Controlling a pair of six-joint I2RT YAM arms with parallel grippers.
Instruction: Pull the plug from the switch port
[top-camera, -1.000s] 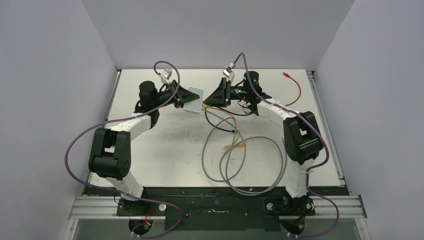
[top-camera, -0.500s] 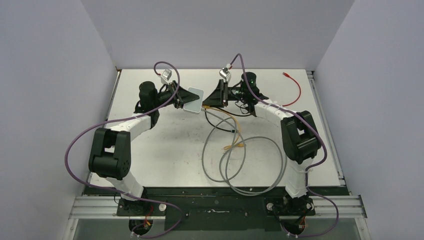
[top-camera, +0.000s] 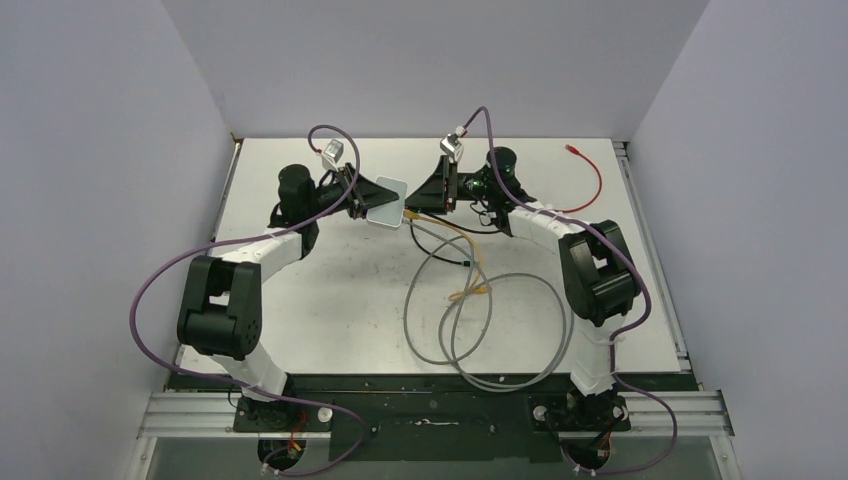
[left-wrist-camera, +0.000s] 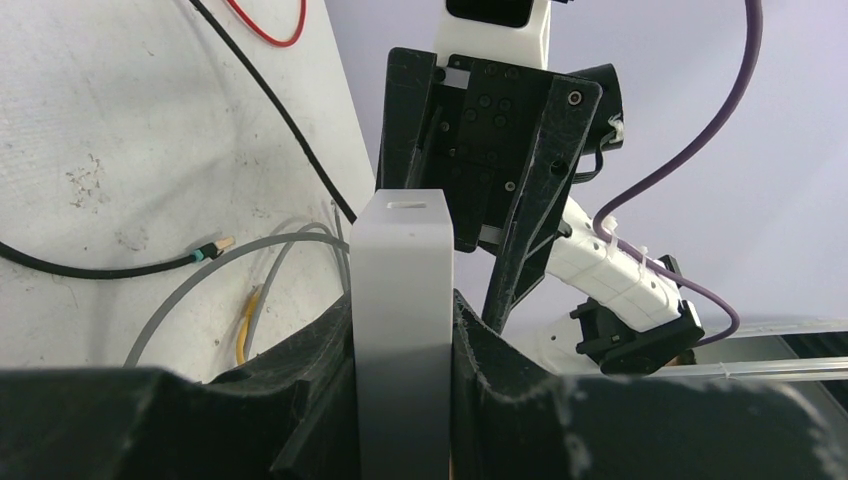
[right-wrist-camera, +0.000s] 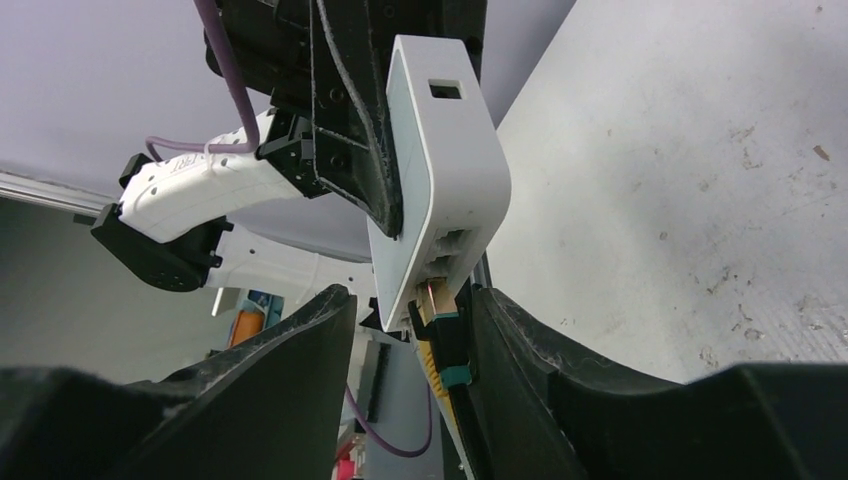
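The fingers are on either side of the plug's black boot (right-wrist-camera: 450, 345), their ends level with its clear head, so my right gripper closes on the plug next.
The switch (top-camera: 386, 200), a flat light-grey box, is held off the table on edge, and my left gripper (top-camera: 392, 202) is shut on its two faces. In the left wrist view its narrow edge (left-wrist-camera: 405, 300) fills the space between the black fingers (left-wrist-camera: 480, 350). In the right wrist view the switch (right-wrist-camera: 440, 170) shows its row of sockets. A plug (right-wrist-camera: 445, 335) with a clear head, black boot and teal band is at a socket above a yellow plug's. My right gripper (right-wrist-camera: 410, 300) is open around the plug, which rests against one finger (right-wrist-camera: 520, 350); the other stands apart.
The plug's black cable (top-camera: 470, 262) trails onto the table. A black cable (top-camera: 440, 250) and loops of grey cable (top-camera: 500, 330) lie in front of the arms. A red cable (top-camera: 592, 180) lies at the back right. Walls close in the table on three sides.
The right wrist has shifted slightly left, closer to the switch. The left arm and the switch have barely moved.
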